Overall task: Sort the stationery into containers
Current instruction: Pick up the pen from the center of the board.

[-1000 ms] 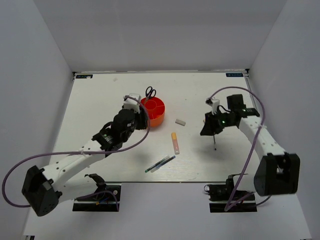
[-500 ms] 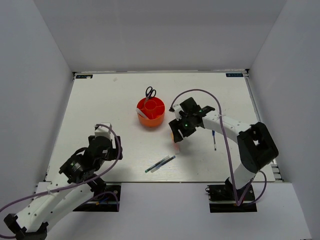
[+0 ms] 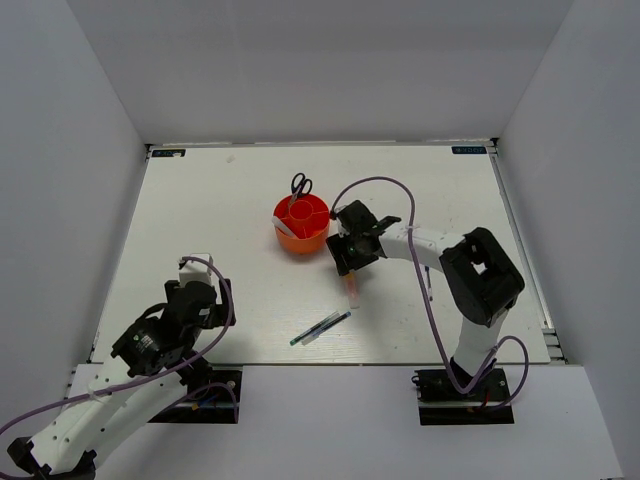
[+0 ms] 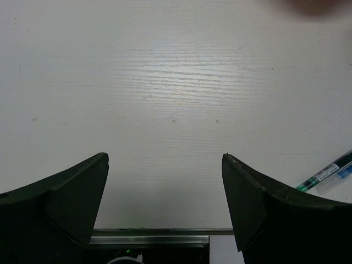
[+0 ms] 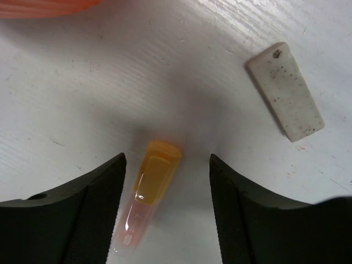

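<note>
My right gripper will close on the highlighter, because my fingers are down near the tabletop on both sides of its orange end (image 3: 350, 277) (image 5: 156, 173).
The round orange organiser (image 3: 301, 224) stands mid-table with black-handled scissors (image 3: 300, 186) upright in it; its rim shows at the top left of the right wrist view (image 5: 44, 6). An orange-pink highlighter (image 3: 352, 292) lies just below my right gripper (image 3: 348, 266). In the right wrist view the gripper (image 5: 166, 165) is open and the highlighter (image 5: 148, 192) lies on the table between its fingers, nearer the left one. The grey-white eraser (image 5: 284, 92) lies beyond it. My left gripper (image 3: 195, 290) is open and empty (image 4: 165, 159) near the front left.
Two thin pens, one green (image 3: 320, 327), lie near the front edge and show at the right of the left wrist view (image 4: 327, 173). A dark pen (image 3: 429, 283) lies right of the right gripper. The table's front edge (image 4: 148, 234) is just under my left gripper.
My right gripper moved left, from beside the dark pen to over the highlighter. My left arm drew back from the organiser to the front left.
</note>
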`<state>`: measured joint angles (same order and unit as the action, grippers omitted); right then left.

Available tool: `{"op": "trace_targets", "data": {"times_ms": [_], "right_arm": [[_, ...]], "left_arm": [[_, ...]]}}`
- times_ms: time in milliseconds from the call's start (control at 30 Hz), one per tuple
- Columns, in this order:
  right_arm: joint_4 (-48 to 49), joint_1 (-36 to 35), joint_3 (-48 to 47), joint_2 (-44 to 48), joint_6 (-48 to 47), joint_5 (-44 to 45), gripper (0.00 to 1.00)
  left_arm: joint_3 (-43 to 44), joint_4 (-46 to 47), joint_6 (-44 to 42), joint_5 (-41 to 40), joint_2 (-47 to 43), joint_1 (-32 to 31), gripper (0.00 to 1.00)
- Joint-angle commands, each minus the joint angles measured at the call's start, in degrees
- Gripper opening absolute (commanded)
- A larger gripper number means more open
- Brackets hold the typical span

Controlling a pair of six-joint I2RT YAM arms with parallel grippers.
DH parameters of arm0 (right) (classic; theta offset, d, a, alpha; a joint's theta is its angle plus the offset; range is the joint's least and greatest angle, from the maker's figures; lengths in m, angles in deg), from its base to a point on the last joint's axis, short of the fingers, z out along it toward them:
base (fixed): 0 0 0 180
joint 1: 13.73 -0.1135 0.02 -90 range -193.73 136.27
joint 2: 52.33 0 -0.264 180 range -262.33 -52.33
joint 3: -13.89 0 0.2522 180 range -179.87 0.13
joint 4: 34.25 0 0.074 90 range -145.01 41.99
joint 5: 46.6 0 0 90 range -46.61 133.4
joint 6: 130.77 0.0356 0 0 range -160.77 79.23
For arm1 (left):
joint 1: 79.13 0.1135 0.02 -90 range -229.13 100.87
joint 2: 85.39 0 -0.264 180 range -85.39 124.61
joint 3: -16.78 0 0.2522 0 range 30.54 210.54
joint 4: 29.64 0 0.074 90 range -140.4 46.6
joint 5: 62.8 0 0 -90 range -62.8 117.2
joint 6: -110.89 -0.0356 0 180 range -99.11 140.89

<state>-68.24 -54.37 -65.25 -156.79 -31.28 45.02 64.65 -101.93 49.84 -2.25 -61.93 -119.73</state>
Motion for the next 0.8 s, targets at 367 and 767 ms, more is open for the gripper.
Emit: {"op": "trace_targets", "data": {"times_ms": [367,767], "right_arm": [[-3.49,-4.18,4.98,0.92,2.02,11.82,0.32],[-11.06,-3.65,-2.99,7.96,-5.01,0.75,0.00]], "left_arm": [[-0.36,-0.54,0.14,-1.40,-1.05,0.43,0.94],[-0.53,-0.45,0.32,-1.57,-1.40,0.43,0.94]]}}
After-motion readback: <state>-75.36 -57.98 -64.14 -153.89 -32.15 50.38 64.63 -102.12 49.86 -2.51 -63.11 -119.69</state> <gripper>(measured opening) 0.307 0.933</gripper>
